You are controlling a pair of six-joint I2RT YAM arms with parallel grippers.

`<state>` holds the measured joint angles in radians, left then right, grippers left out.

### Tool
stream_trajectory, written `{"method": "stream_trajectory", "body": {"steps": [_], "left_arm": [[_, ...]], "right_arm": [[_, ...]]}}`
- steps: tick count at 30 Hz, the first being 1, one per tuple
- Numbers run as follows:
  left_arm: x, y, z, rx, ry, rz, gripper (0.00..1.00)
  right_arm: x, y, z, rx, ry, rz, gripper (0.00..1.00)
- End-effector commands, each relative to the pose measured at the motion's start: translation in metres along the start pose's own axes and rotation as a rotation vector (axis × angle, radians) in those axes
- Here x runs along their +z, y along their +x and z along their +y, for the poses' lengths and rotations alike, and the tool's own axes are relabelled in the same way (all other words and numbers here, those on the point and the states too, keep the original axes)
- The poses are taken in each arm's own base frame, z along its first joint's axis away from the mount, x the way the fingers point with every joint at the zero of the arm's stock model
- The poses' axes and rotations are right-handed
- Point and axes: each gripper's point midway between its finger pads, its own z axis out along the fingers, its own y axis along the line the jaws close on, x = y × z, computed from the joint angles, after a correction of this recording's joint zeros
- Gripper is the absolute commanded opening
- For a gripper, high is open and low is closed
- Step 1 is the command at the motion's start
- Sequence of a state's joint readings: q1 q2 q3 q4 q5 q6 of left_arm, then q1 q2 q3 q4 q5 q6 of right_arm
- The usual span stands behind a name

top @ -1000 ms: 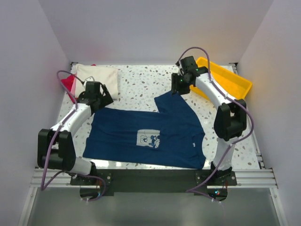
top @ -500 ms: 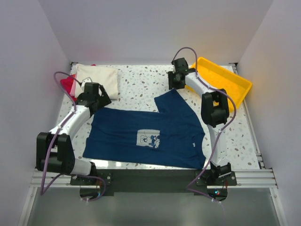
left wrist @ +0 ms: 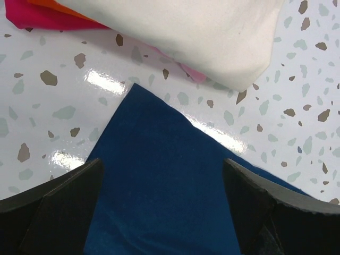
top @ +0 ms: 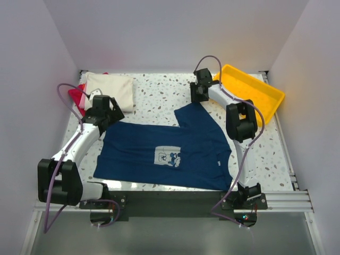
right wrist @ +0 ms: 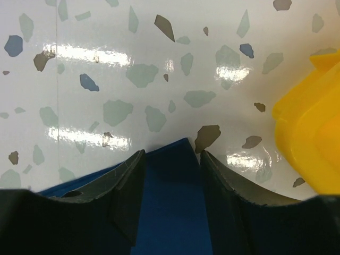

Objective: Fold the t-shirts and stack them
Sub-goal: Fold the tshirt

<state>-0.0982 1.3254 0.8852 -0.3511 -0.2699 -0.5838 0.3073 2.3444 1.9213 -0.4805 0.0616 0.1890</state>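
The navy t-shirt's far corner is between my right gripper's fingers, so my right gripper closes next. Closing now would catch that corner.
A navy t-shirt (top: 175, 151) with a pale square chest print lies spread flat on the speckled table. My left gripper (top: 109, 116) hovers over its far left corner; in the left wrist view the left gripper (left wrist: 163, 164) is wide open, with the navy corner (left wrist: 154, 159) between the fingers. My right gripper (top: 199, 98) sits at the shirt's far raised corner. In the right wrist view the right gripper (right wrist: 172, 155) stands partly open astride that tip (right wrist: 172, 175), the cloth lying flat and unpinched. A folded cream shirt (top: 111, 87) rests on pink and red ones (top: 77, 95) at far left.
A yellow plastic tray (top: 249, 91) lies at the far right, close beside the right gripper, and its corner (right wrist: 313, 122) shows in the right wrist view. The cream shirt's edge (left wrist: 202, 37) lies just beyond the left gripper. Walls enclose the table on three sides.
The right arm has swung its elbow inward from the tray side, and its gripper has settled a little left onto the shirt's far corner. The left gripper has barely shifted.
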Motion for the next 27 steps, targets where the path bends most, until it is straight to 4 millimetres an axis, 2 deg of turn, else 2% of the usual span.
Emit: {"method": "stream_trajectory", "body": {"steps": [1,6,11,16,21,27], "left_arm": [[-0.008,-0.009,0.005,-0.018,-0.009,-0.042,0.98],[-0.006,-0.009,0.005,0.0,-0.017,-0.038,0.97],[0.0,-0.011,0.011,0.006,-0.048,-0.04,0.94],[0.017,-0.005,0.02,0.012,-0.093,-0.009,0.85],[0.028,-0.008,0.025,-0.009,-0.109,-0.023,0.79],[0.056,-0.004,0.033,-0.018,-0.121,0.01,0.66]], "right_arm": [[0.004,-0.009,-0.002,-0.013,0.007,-0.04,0.49],[0.012,0.003,-0.003,-0.013,0.014,-0.01,0.46],[0.016,0.014,-0.004,-0.011,0.011,0.02,0.27],[0.009,0.016,-0.004,-0.009,0.007,0.024,0.08],[-0.001,0.019,-0.005,0.002,0.005,0.02,0.01],[-0.011,0.026,-0.003,0.017,-0.009,0.024,0.0]]}}
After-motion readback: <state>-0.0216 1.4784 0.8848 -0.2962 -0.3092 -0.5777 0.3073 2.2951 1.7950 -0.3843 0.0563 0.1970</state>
